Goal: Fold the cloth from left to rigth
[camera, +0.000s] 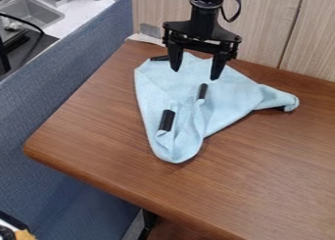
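Note:
My gripper is to grab the light blue cloth's small bunched fold next, to fold the cloth [229, 104] across the table.
The black gripper [194, 75] hangs over the upper part of the cloth, its two fingers spread apart with nothing between them. Below it, the light blue cloth [229, 104] lies crumpled and partly folded on the brown wooden table [118, 170]. One rounded end of the cloth points toward the table's front edge, another stretches to the right. Black pieces show on it: one [167, 120] near the lower left fold, a thinner one [203, 91] near the middle, and others at its upper left edge and under its right end. Whether the fingertips touch the cloth, I cannot tell.
A pale flat item [145, 38] lies at the table's back left corner, against the wood panel wall [268, 28]. Along the table's left side runs a blue padded bench [72, 82]. A metal sink [31, 12] is at the upper left.

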You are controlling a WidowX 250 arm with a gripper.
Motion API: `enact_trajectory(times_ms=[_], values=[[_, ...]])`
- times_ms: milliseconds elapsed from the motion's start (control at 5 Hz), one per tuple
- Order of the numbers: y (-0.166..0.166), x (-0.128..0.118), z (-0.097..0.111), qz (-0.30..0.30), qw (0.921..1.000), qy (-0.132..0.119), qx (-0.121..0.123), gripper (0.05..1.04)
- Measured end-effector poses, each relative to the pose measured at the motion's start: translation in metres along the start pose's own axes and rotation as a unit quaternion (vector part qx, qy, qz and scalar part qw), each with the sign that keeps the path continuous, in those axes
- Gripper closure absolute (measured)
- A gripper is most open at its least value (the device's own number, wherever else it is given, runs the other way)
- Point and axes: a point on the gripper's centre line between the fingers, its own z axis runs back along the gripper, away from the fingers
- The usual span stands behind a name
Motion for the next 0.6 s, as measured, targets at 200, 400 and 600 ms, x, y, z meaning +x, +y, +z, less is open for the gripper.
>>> enact_trajectory(times_ms=[200, 400, 600], values=[[0.000, -0.005, -0.013, 0.003, 0.9998, 0.019, 0.004, 0.082], [0.014, -0.024, -0.023, 0.024, 0.9986, 0.044, 0.016, 0.082], [0.034, -0.030, -0.028, 0.053, 0.9973, 0.050, 0.010, 0.082]])
